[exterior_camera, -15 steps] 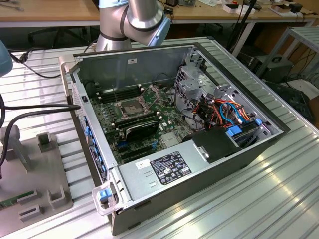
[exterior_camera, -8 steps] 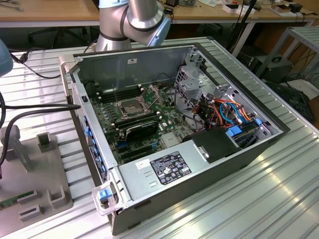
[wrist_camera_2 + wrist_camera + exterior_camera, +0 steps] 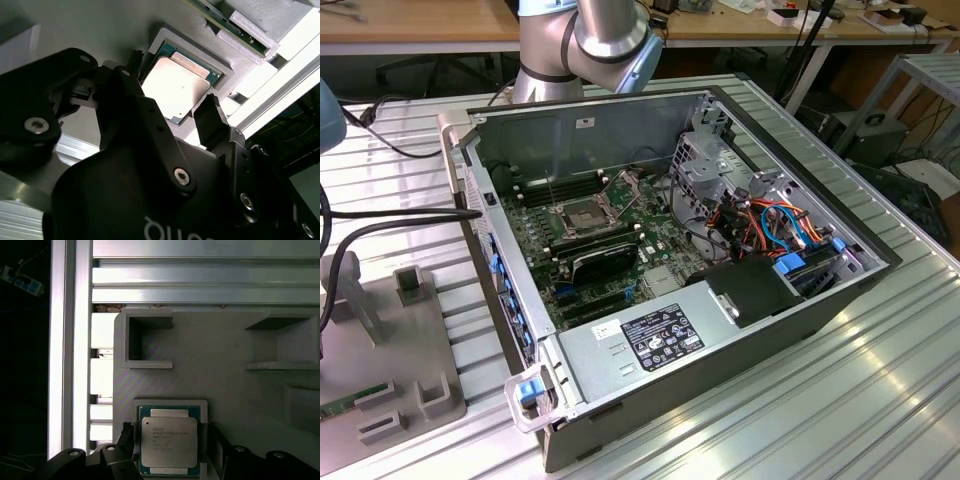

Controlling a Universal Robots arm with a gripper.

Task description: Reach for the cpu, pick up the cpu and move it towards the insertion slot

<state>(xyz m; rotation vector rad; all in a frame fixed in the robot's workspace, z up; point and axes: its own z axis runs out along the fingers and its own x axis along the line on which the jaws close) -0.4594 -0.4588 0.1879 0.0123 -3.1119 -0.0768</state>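
Note:
My gripper is going to grab the cpu by its side edges next, at the gaps in the rim, because the holder's raised rim closes in around the cpu's corners.
The cpu (image 3: pixel 169 442) (image 3: pixel 177 87), a small square chip with a pale metallic face, lies flat in a shallow recess of a grey holder block (image 3: pixel 210 345). In both wrist views my gripper (image 3: pixel 170 440) (image 3: pixel 175 90) is open and straddles it. One black finger (image 3: pixel 126 436) stands beside one edge of the chip and the other finger (image 3: pixel 216 440) beside the opposite edge, each with a small gap. The insertion slot (image 3: pixel 582 215), a silver-framed socket with a dark centre, sits on the motherboard inside the open computer case in the exterior view.
The open computer case (image 3: pixel 770 330) holds a power supply, drive cage and cables. A grey fixture (image 3: pixel 410 340) at the exterior view's left carries a green memory stick (image 3: pixel 350 402). The arm's base (image 3: pixel 570 40) stands behind the case. A ribbed aluminium table (image 3: pixel 840 420) lies underneath.

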